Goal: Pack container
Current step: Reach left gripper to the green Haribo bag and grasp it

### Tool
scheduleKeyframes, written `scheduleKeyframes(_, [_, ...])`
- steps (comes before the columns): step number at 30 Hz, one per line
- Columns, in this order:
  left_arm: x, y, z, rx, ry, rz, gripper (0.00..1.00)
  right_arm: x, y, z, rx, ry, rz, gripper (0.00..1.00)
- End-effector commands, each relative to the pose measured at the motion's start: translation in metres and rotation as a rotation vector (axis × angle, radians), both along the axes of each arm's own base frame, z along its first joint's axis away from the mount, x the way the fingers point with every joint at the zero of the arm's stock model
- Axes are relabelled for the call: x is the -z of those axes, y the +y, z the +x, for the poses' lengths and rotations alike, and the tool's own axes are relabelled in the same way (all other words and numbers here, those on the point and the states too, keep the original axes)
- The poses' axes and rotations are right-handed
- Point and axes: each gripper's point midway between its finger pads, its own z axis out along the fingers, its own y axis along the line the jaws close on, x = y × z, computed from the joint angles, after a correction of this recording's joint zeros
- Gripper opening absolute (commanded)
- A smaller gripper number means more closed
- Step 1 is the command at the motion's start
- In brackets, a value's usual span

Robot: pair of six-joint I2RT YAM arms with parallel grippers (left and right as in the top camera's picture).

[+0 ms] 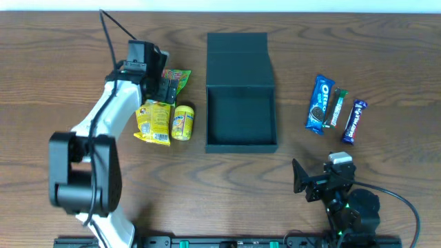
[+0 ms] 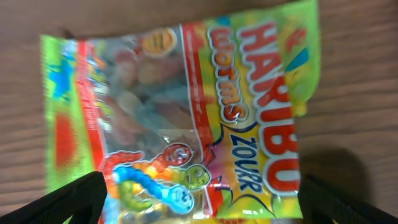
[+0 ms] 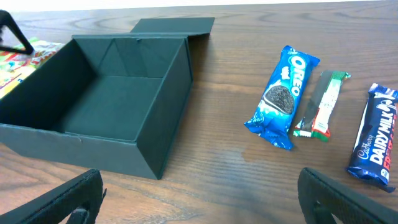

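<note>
I need to grab the Haribo worms packet across its middle near the ZOURR print with my left gripper next, and then lay it inside the container (image 1: 241, 114).
The dark green container (image 1: 241, 114) stands open and empty at the table's middle, its flap lid (image 1: 237, 58) folded back; it also shows in the right wrist view (image 3: 106, 106). My left gripper (image 1: 160, 88) is open, directly over a green Haribo worms packet (image 2: 199, 106) that lies flat, also seen from overhead (image 1: 178, 78); the fingers straddle it without closing. My right gripper (image 1: 310, 184) is open and empty near the table's front edge, right of the container (image 3: 202, 199).
A yellow snack packet (image 1: 154, 122) and a small yellow tub (image 1: 182, 122) lie left of the container. An Oreo packet (image 1: 320, 103), a green-white bar (image 1: 336, 107) and a Dairy Milk bar (image 1: 355, 121) lie to its right.
</note>
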Motion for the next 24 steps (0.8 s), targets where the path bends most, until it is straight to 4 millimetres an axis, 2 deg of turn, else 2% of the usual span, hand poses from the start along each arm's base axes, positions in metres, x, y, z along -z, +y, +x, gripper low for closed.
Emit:
scheduleKeyframes(1, [0.004,-0.003,0.007,0.03,-0.009,0.024,0.99,0.0,0.0,0.0,0.002,-0.002,0.005,0.99])
scheduleKeyframes(7, [0.023,-0.005,0.013,0.033,-0.001,0.019,0.97,0.0,0.0,0.0,0.002,-0.002,0.005,0.99])
scheduleKeyframes(11, [0.049,-0.008,0.009,0.04,0.054,0.01,1.0,0.0,0.0,0.0,0.002,-0.002,0.005,0.99])
scheduleKeyframes(14, [0.058,-0.007,0.006,0.04,0.075,0.012,0.86,0.0,0.0,0.0,0.002,-0.002,0.005,0.99])
scheduleKeyframes(18, [0.057,-0.007,0.007,0.028,0.072,0.008,0.73,0.0,0.0,0.0,0.002,-0.002,0.005,0.99])
scheduleKeyframes(20, [0.057,-0.007,0.007,0.021,0.073,0.004,0.59,0.0,0.0,0.0,0.002,-0.002,0.005,0.99])
scheduleKeyframes(24, [0.056,-0.007,0.008,0.004,0.071,-0.003,0.45,0.0,0.0,0.0,0.002,-0.002,0.005,0.99])
